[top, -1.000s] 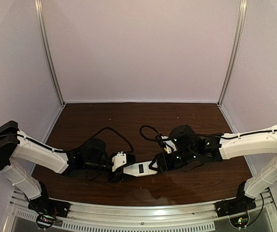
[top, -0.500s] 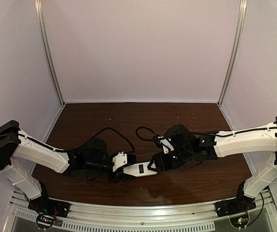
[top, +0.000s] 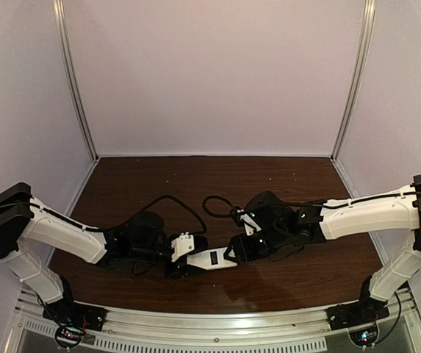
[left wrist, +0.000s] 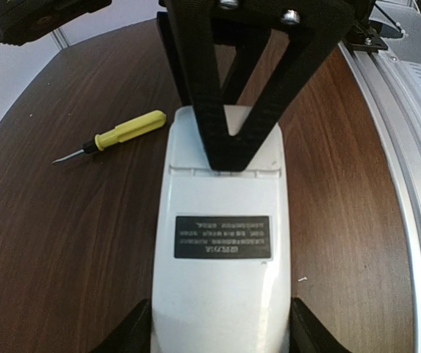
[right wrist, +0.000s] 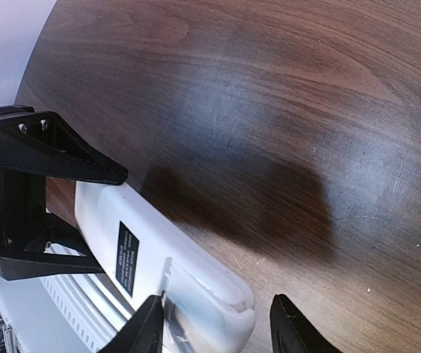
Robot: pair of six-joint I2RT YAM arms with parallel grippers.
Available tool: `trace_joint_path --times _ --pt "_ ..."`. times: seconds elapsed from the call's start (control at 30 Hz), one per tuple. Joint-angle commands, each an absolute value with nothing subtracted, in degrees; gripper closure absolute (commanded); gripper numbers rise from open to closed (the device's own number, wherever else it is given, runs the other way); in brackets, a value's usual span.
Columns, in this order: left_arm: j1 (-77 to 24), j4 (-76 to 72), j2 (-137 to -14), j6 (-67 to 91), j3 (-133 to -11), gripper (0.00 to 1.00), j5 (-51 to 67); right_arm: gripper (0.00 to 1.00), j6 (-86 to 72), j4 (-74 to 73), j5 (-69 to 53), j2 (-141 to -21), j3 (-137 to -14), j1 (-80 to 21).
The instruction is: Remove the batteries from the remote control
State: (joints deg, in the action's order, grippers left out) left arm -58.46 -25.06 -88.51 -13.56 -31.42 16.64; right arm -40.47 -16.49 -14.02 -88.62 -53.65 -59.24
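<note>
The right wrist view shows one finger on the remote's cover point(top: 230, 256) point(right wrist: 204, 304), the other clear of the remote, so my right gripper should pull the cover open next and only then close on it.
The white remote control point(top: 211, 258) hangs just above the brown table between both arms, its dark label point(left wrist: 223, 237) facing up. My left gripper point(left wrist: 221, 334) is shut on its near end, a black finger point(left wrist: 131, 332) pressed to each side. At the other end my right gripper point(right wrist: 219, 323) straddles the cover; one fingertip point(right wrist: 150, 323) touches it. The other fingertip point(right wrist: 289, 327) stands apart over the wood. In the top view, left gripper point(top: 183, 259) and right gripper point(top: 234, 254) face each other. The batteries are hidden inside.
A yellow-handled screwdriver point(left wrist: 122, 132) lies on the table beside the remote's far end. The metal rail point(left wrist: 408, 147) runs along the table's front edge. Black cables point(top: 173, 200) loop behind both wrists. Pale walls point(top: 210, 73) enclose the back and sides.
The right arm has slid a little leftward along the remote's end. The left arm and the remote have hardly moved.
</note>
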Motion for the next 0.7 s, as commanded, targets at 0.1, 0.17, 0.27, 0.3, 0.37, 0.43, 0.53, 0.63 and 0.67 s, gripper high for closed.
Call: trace_joint_path --times 0.1,0.17,0.27,0.3,0.37,0.43,0.53,0.63,0.67 --pt "-58.6 -28.06 -88.24 -13.45 -33.22 1.0 16.88 0.53 -39.9 -22.58 -7.74 -87.59 -53.22 -59.5" --pt "-58.62 -28.06 -88.08 -13.45 -33.22 1.0 16.84 0.53 -39.97 -23.15 -7.01 -87.24 -52.94 -59.5" --pt "-58.59 -28.12 -87.96 -13.41 -33.14 1.0 16.85 0.55 -39.99 -23.58 -6.37 -86.58 -52.57 -59.51" --pt "-58.6 -28.12 -87.98 -13.44 -33.13 1.0 16.82 0.56 -39.99 -23.74 -6.22 -86.43 -52.55 -59.55" --pt "-58.57 -28.12 -87.96 -13.44 -33.13 1.0 16.82 0.56 -39.99 -24.09 -5.82 -86.08 -52.63 -59.53" --pt "-58.6 -28.12 -87.98 -13.45 -33.13 1.0 16.79 0.59 -39.99 -24.26 -5.7 -85.6 -52.65 -59.51" --pt "-58.56 -28.12 -87.96 -13.46 -33.13 1.0 16.78 0.65 -39.91 -24.01 -5.75 -85.32 -52.51 -59.53" --pt "-58.61 -28.12 -88.06 -13.43 -33.13 1.0 16.65 0.73 -39.73 -23.26 -6.6 -85.28 -52.36 -59.54" --pt "-58.62 -28.12 -88.06 -13.42 -33.13 1.0 16.65 0.75 -39.75 -22.88 -7.16 -85.2 -52.31 -59.51"
